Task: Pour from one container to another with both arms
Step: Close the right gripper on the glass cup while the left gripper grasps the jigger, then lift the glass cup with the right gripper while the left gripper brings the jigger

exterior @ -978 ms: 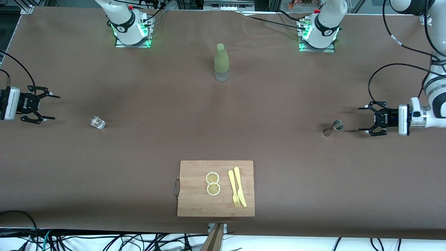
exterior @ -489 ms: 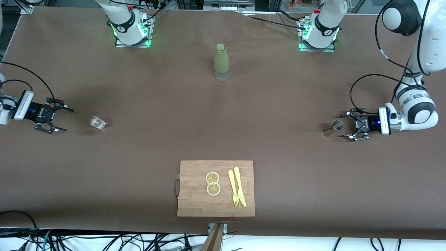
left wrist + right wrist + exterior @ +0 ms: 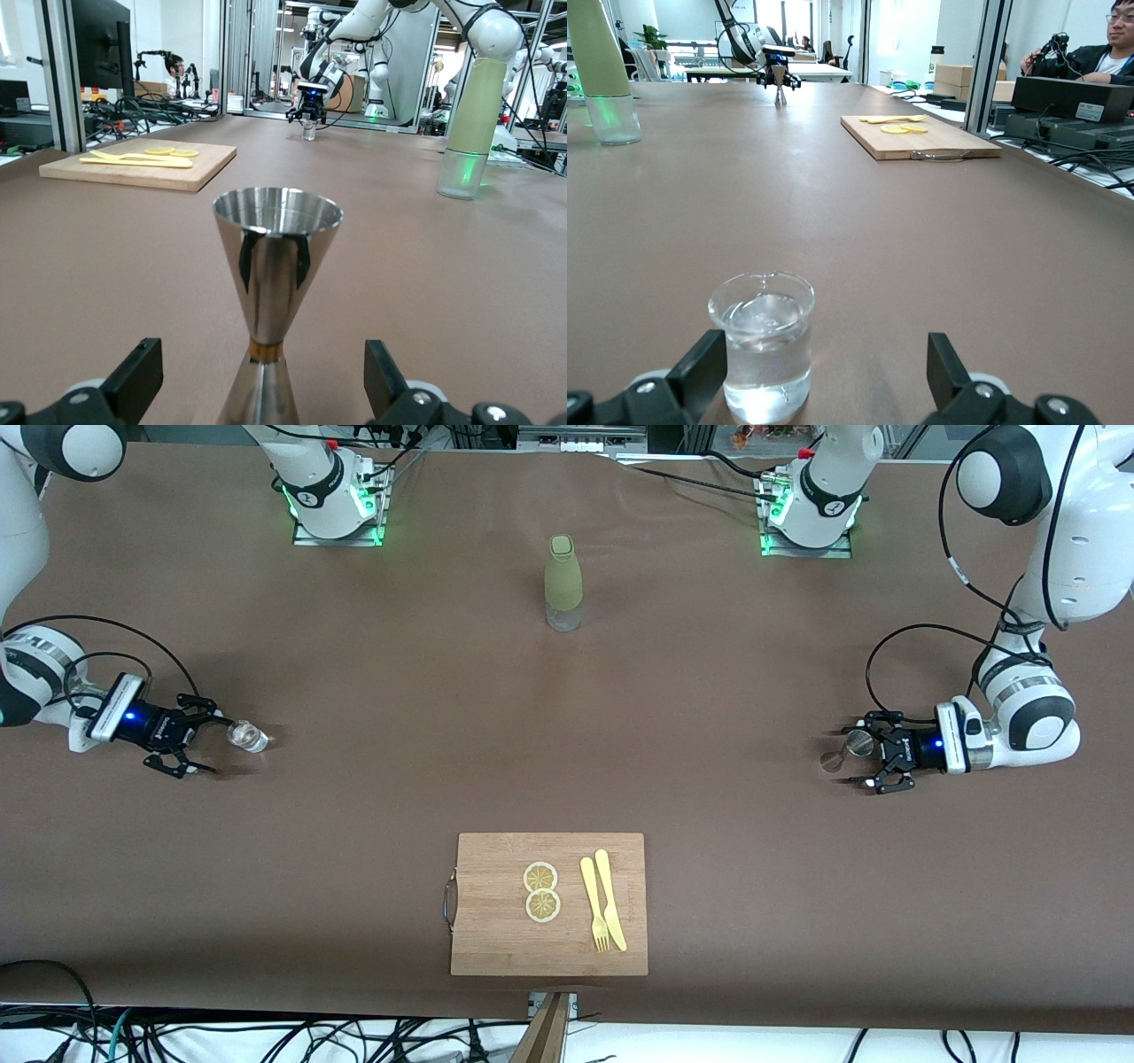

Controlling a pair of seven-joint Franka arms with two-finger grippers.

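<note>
The left gripper grips the steel jigger by its narrow middle (image 3: 266,351) next, which leaves the steel jigger's wide opening (image 3: 278,212) free to catch the poured liquid.
A steel jigger (image 3: 846,749) stands upright toward the left arm's end of the table. My left gripper (image 3: 849,758) is low at the table, open, with a finger on each side of it. In the left wrist view the jigger (image 3: 277,266) rises mid-gap between the fingers (image 3: 135,382), touching neither. A small glass (image 3: 247,736) of clear liquid stands toward the right arm's end. My right gripper (image 3: 216,744) is open just beside it. In the right wrist view the glass (image 3: 763,347) sits at the gap's mouth, close to one finger (image 3: 700,365).
A green bottle (image 3: 563,583) with a clear base stands mid-table, nearer the arm bases. A wooden cutting board (image 3: 496,921) lies near the front edge, carrying two lemon slices (image 3: 541,891), a yellow fork (image 3: 592,902) and a knife (image 3: 611,899).
Both arms have swung in from the table's ends and come down: the left gripper to the jigger, the right gripper to the glass. Both grippers have stayed open.
</note>
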